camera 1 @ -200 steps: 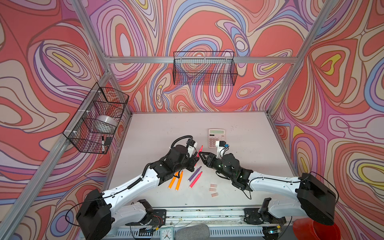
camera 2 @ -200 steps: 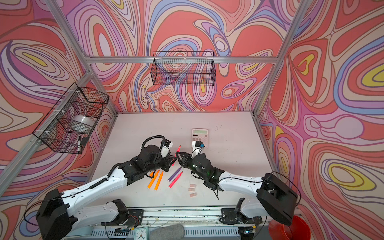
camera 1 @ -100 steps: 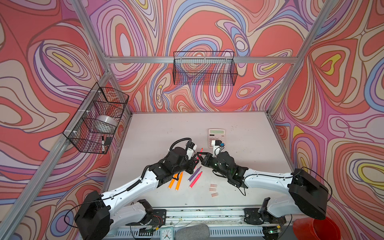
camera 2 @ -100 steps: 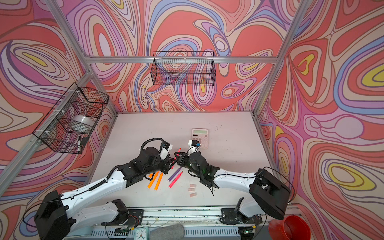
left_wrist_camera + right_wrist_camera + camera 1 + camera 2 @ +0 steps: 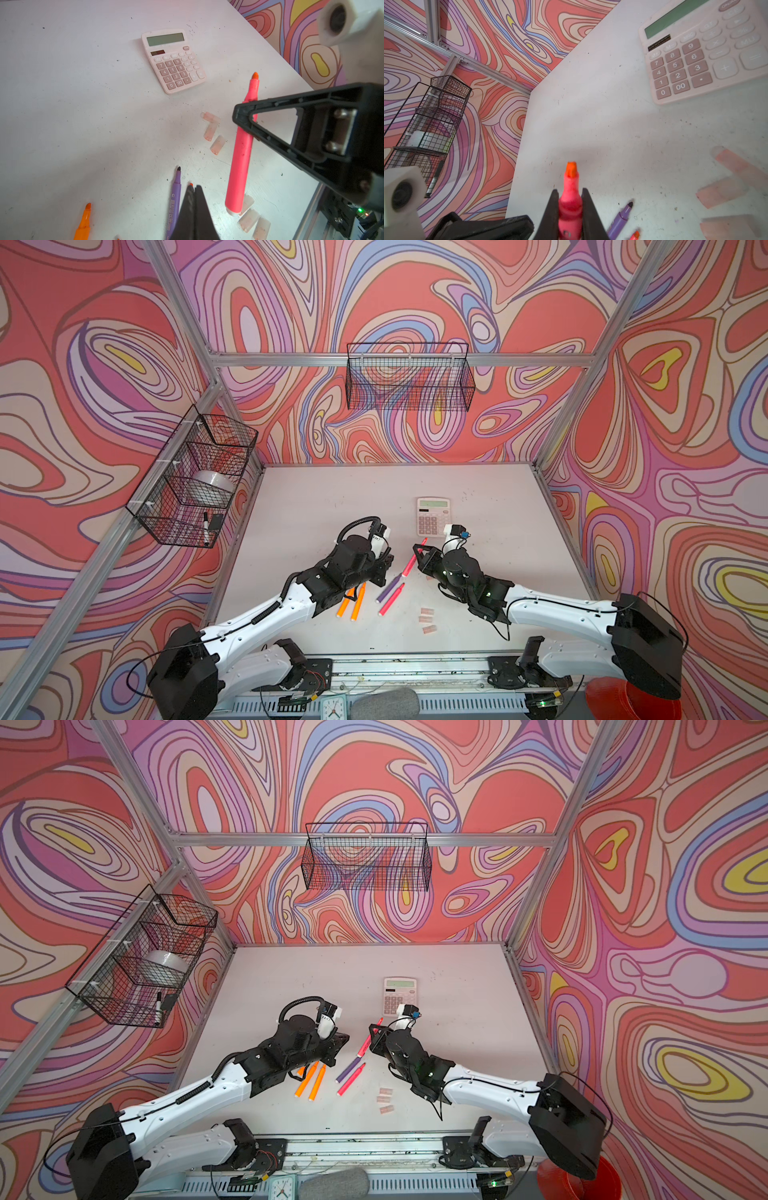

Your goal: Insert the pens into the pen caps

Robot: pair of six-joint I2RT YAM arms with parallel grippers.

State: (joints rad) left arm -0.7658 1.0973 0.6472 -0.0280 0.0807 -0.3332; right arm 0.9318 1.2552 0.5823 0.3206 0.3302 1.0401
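Note:
My left gripper is closed beside the hot pink pen (image 5: 569, 207). It needs to open again next and then close its fingers on the lower body of the pen.
My right gripper (image 5: 570, 200) (image 5: 417, 555) is shut on a hot pink pen (image 5: 569, 207) (image 5: 241, 155) near its orange tip and holds it slanted above the table. My left gripper (image 5: 194, 188) (image 5: 390, 562) hangs shut and empty just left of it, over a purple pen (image 5: 388, 590) (image 5: 175, 199). A second pink pen (image 5: 390, 599) and orange pens (image 5: 352, 603) lie below it, partly under the left arm. Three pale pink pen caps (image 5: 426, 619) (image 5: 252, 220) lie in a row nearer the front. Three more caps (image 5: 211, 128) lie closer to the calculator.
A pink calculator (image 5: 433, 516) (image 5: 704, 52) lies just behind the grippers. A wire basket (image 5: 195, 477) on the left wall holds a tape roll and a black-and-white marker (image 5: 205, 526). Another wire basket (image 5: 409, 377) hangs on the back wall.
The two grippers met at the pink pen; the right one closed on it, the left let go and shut again. They have drawn apart, with the pen in the right gripper.

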